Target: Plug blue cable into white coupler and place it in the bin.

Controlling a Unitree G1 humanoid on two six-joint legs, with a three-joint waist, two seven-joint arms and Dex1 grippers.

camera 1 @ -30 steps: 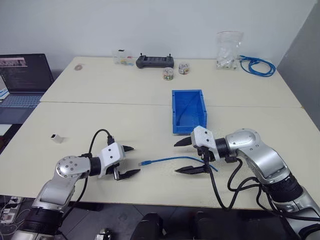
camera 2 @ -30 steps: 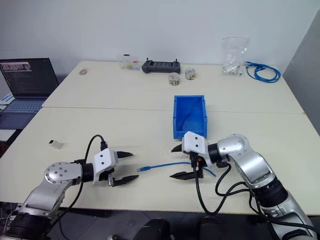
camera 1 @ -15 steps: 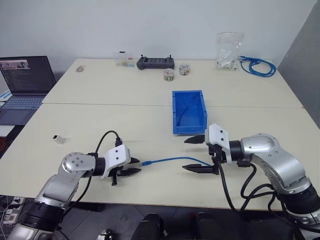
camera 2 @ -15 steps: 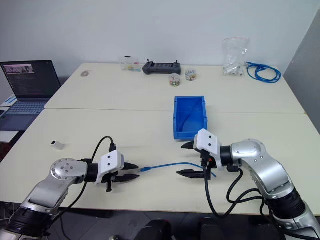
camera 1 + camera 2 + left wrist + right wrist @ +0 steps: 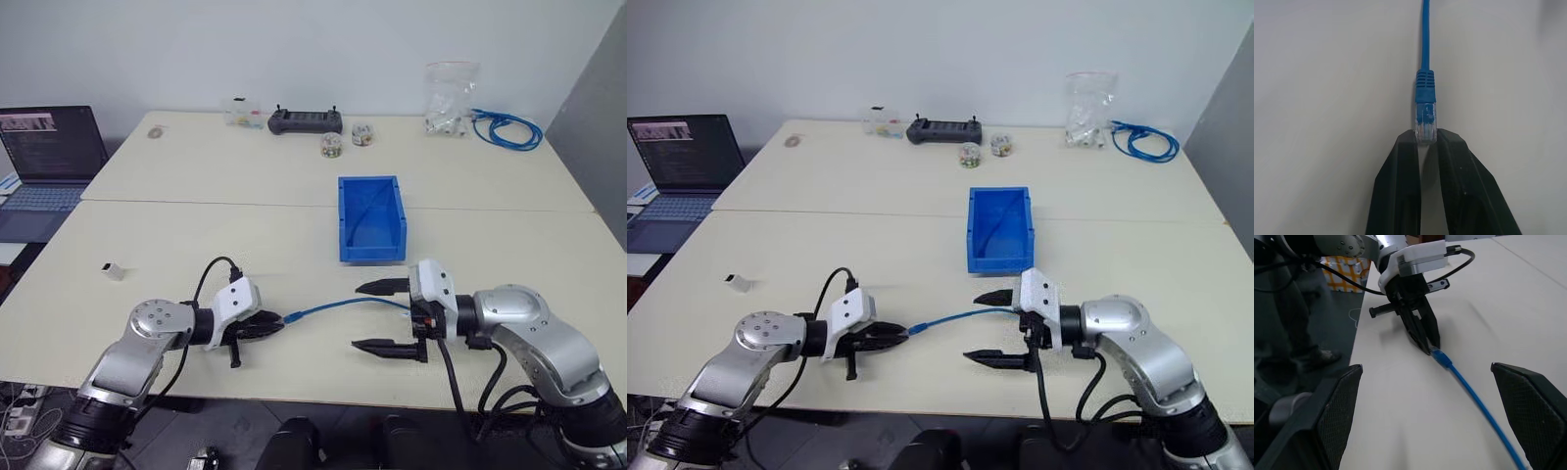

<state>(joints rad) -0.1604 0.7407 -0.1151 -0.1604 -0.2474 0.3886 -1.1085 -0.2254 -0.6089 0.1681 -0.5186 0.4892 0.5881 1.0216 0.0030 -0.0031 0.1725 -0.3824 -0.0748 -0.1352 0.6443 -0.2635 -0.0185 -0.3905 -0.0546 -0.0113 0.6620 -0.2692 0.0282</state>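
The right gripper grabs the blue cable by the blue boot [image 5: 294, 317] just behind the clear plug next. The left gripper's fingers hold the plug by its front end.
The blue cable [image 5: 343, 308] lies across the near part of the table, and its clear plug [image 5: 1426, 122] is pinched between the tips of my left gripper [image 5: 277, 324], which is shut on it. From there the cable runs right and passes between the wide-apart fingers of my right gripper [image 5: 358, 316], which is open and grips nothing. The bin [image 5: 370, 217] stands open-topped just beyond the right gripper. The white coupler [image 5: 115, 271] sits alone on the table at the far left, well away from both grippers.
A laptop [image 5: 49, 157] is on a side table at the left. Along the far edge are a black controller [image 5: 305, 120], small jars [image 5: 330, 145], a clear bag [image 5: 448, 98] and a coiled blue cable bundle [image 5: 505, 129]. The table's near edge runs just below both grippers.
My left gripper has moved right onto the cable's end and shut on the plug. My right gripper has drawn back to the right along the cable and stays open.
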